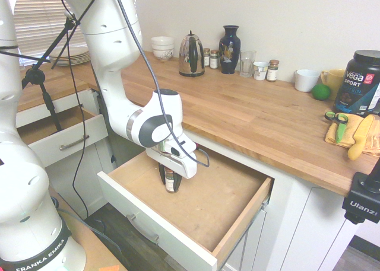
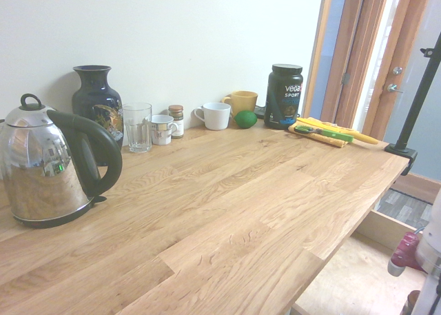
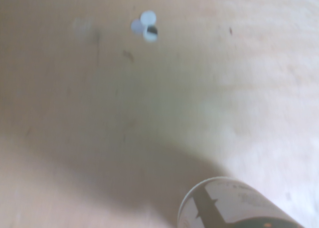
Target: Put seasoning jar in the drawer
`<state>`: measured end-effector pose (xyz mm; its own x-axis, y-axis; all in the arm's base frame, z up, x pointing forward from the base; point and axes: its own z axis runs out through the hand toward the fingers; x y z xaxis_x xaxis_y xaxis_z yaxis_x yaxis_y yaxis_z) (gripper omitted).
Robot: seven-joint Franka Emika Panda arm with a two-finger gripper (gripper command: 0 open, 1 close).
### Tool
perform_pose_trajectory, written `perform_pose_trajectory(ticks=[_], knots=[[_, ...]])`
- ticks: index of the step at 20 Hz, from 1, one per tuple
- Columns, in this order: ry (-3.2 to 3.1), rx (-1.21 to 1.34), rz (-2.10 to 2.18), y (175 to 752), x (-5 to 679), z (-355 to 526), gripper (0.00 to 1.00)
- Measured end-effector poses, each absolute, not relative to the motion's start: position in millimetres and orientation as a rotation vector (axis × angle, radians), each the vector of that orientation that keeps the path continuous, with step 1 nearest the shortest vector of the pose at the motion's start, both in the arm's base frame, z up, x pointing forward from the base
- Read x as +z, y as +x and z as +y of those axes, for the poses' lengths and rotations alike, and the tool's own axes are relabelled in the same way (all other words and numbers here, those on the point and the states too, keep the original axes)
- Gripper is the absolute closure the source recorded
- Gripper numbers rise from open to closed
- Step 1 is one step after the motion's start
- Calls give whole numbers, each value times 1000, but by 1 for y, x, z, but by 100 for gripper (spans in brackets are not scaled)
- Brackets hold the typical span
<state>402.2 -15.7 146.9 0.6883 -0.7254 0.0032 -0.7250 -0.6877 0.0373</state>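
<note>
I should move the seasoning jar with my gripper about 7 cm toward the back of the drawer and lower it about 1 cm before I release it. The jar's lower edge is still above the drawer's bottom and casts a wide soft shadow.
The wide drawer (image 1: 237, 191) stands pulled out below the countertop, with a white front and bare light-brown wood inside. My gripper (image 1: 168, 181) reaches down into its left part and is shut on the seasoning jar (image 1: 171, 182), a small clear jar with a white label. The jar is upright, low over the drawer floor; I cannot tell if it touches the wood. In the wrist view the labelled seasoning jar (image 3: 234, 204) rises from the bottom edge over the drawer floor (image 3: 99, 113). The second exterior view shows only a corner of the drawer (image 2: 344, 280).
A smaller white drawer (image 1: 59, 142) stands open to the left. Along the back of the wooden countertop (image 1: 249, 117) stand a kettle (image 1: 191, 56), a dark vase (image 1: 230, 49), a glass (image 1: 247, 63), small jars (image 1: 272, 70), a white mug (image 1: 306, 80) and a black tub (image 1: 360, 83).
</note>
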Motion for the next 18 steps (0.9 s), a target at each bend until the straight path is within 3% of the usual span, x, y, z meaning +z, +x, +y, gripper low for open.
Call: perform_pose_trajectory(ticks=[7, 8, 18], knots=[[2863, 6, -1246, 440, 138, -19, 100], [2862, 6, -1251, 446, 138, -18, 0], [2855, -24, -1247, 473, 139, -17, 0]])
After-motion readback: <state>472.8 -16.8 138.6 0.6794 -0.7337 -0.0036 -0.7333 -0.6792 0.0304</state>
